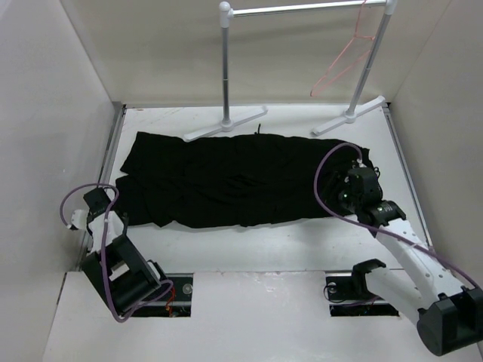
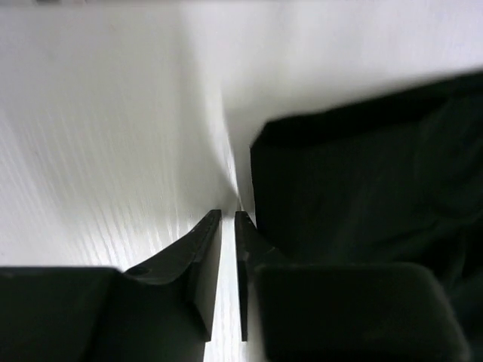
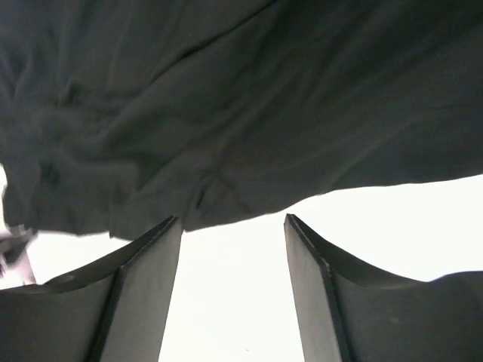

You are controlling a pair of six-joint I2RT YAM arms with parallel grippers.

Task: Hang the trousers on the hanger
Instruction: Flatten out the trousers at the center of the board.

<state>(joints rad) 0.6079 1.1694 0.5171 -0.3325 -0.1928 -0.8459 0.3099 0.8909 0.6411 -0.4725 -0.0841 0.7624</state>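
I will next use my right gripper to grab the trousers [image 1: 226,181] by their near edge at their hanger-side end [image 1: 333,214], so they can be folded lengthwise for the hanger.
The black trousers [image 1: 226,181] lie spread flat across the middle of the white table, wrinkled, with a thin drawstring showing at the far edge. The pink-red wire hanger [image 1: 343,60] hangs from the right end of the rack's silver crossbar. My left gripper [image 1: 98,200] [image 2: 229,215] sits low by the left wall, just off the trousers' [image 2: 362,188] left corner, its jaws drawn together to a thin slit with only white table between them. My right gripper [image 1: 349,188] [image 3: 232,219] hovers at the trousers' [image 3: 226,98] right end, jaws partly open and empty, tips at the cloth's hem.
A white-posted rack [image 1: 226,68] with a silver crossbar [image 1: 302,9] stands on flat feet at the back of the table. White walls [image 1: 53,113] close in the left, right and rear. Purple cables loop from both arms.
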